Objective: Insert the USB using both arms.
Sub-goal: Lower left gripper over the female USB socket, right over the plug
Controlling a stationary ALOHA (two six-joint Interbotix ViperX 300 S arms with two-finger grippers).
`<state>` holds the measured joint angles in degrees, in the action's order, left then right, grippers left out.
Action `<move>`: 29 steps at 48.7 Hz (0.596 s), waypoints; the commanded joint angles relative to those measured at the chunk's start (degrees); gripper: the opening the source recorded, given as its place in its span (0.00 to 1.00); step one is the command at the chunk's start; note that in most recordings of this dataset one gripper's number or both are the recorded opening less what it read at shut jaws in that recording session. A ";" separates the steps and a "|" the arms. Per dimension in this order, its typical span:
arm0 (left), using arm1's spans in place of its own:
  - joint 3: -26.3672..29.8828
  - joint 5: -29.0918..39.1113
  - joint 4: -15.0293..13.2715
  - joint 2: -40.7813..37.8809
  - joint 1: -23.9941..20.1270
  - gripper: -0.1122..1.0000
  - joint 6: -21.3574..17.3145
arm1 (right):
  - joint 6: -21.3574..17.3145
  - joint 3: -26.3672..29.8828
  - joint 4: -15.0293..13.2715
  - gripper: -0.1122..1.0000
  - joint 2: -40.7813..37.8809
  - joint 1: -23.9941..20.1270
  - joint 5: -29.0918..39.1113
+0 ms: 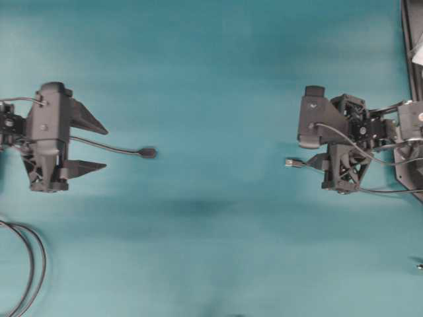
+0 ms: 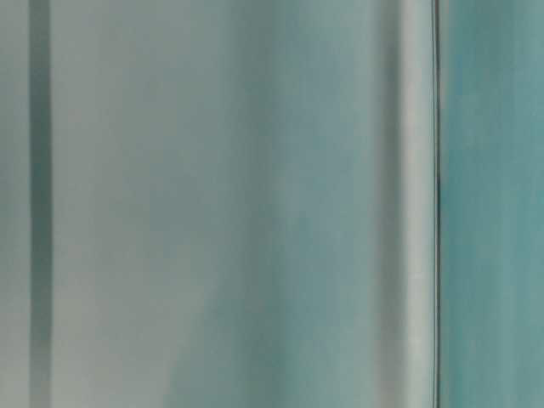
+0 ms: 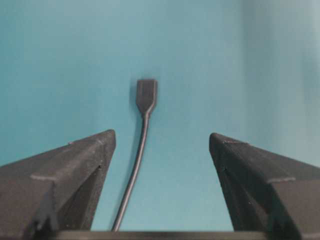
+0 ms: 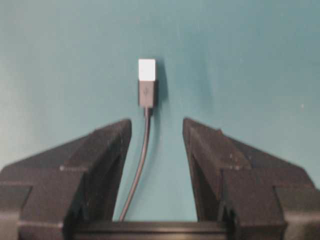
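The socket connector's back slopes into a thin, bendy cable, so my left gripper should next grab the socket connector by the flat facing sides of its housing (image 1: pixel 149 152).
The USB (image 4: pixel 147 75), a silvery plug tip on a dark housing, lies on the teal table just beyond my right gripper (image 4: pixel 156 121). Its thin cable runs back between the open fingers, nearer the left one, and neither finger touches it. Overhead, the USB (image 1: pixel 291 162) points left from the right arm (image 1: pixel 344 142). My left gripper (image 3: pixel 161 134) is wide open. The other cable, ending in a dark rounded connector (image 3: pixel 146 95), passes between its fingers untouched. From overhead, that connector (image 1: pixel 148 152) lies to the right of the left gripper (image 1: pixel 102 145). A broad stretch of table separates plug and connector.
Thicker black cables (image 1: pixel 30 264) loop at the lower left of the overhead view. A dark frame edge (image 1: pixel 406 39) runs down the upper right corner. The table-level view is a blur of grey and teal bands.
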<state>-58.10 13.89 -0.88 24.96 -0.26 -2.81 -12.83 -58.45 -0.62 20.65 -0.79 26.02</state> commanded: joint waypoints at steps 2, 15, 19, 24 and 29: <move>1.85 -0.44 -0.09 -1.85 -0.09 0.89 -0.70 | 0.00 0.53 -0.18 0.52 -1.14 -0.09 -1.67; 2.37 -2.37 -0.09 -3.60 -0.09 0.89 -0.53 | 0.00 0.70 -0.18 0.52 -5.45 -0.09 -5.80; 2.37 -2.37 -0.09 -3.60 -0.09 0.89 -0.35 | 0.00 0.97 -0.18 0.53 -6.86 -0.09 -6.15; 2.37 -2.20 -0.09 -3.60 -0.09 0.89 -0.35 | -0.09 1.32 -0.18 0.53 -7.82 -0.09 -6.94; 2.29 -2.29 -0.09 -3.60 -0.18 0.89 -0.35 | -0.09 1.58 -0.18 0.53 -8.79 -0.09 -7.73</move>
<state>-56.87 12.04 -0.88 21.18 -0.26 -2.81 -12.83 -58.27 -0.70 12.13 -0.79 19.16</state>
